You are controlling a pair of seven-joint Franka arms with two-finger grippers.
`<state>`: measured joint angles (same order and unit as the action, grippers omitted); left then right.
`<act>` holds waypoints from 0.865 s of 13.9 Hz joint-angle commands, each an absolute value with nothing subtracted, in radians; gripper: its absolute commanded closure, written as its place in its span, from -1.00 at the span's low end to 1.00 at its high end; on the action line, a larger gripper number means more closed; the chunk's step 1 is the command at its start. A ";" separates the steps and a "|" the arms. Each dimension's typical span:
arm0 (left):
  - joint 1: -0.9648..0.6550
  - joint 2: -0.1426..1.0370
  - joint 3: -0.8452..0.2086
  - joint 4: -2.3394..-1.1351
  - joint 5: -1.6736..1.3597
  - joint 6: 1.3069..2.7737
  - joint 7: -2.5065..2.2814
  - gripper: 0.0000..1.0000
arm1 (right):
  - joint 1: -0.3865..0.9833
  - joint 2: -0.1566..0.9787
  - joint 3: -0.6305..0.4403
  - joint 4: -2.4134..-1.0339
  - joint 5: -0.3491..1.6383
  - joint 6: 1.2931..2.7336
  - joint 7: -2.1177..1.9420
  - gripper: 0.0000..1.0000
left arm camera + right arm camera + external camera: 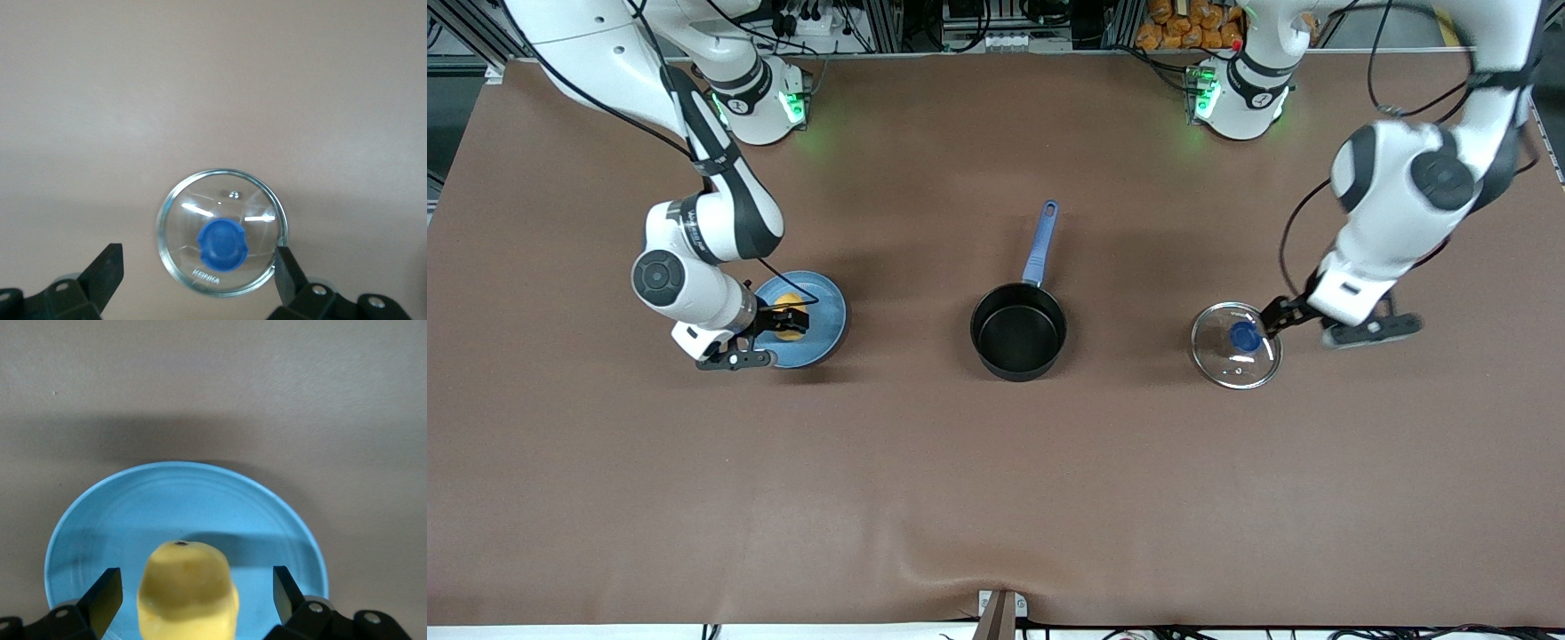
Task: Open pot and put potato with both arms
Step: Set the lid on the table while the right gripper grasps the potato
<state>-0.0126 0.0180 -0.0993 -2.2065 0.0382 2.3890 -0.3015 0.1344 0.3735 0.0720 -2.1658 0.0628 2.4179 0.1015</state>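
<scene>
I will next grab the yellow potato by its rounded body (787,303) with my right gripper, to put the potato into the pot (1018,333).
The black pot (1018,333) stands open in the middle of the table, its blue handle (1040,240) pointing toward the robots' bases. Its glass lid (1236,348) with the blue knob (1245,335) lies flat on the table toward the left arm's end. My left gripper (1272,318) is open, with its fingers well above the lid (200,203) and not touching the knob (222,245). The potato (789,317) sits on a flat blue plate (825,320) toward the right arm's end. My right gripper (781,322) is open, with its fingers on either side of the potato (187,587) and apart from it.
The brown table cloth runs bare between plate (167,507), pot and lid. The arms' bases (769,102) stand along the table's edge farthest from the front camera. A metal clamp (1000,612) sits at the edge nearest to that camera.
</scene>
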 commanded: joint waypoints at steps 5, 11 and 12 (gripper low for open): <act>0.012 -0.044 -0.097 -1.840 -0.023 1.861 -0.204 -1.00 | 0.152 0.374 0.068 -2.194 0.074 2.428 0.130 -0.09; 0.051 -0.048 -0.097 -1.686 -0.025 1.677 -0.163 -1.00 | 0.152 0.364 0.069 -2.123 0.064 2.355 0.100 1.00; 0.051 -0.045 -0.097 -1.686 -0.025 1.677 -0.155 -1.00 | 0.156 0.365 0.069 -2.056 0.067 2.247 0.110 1.00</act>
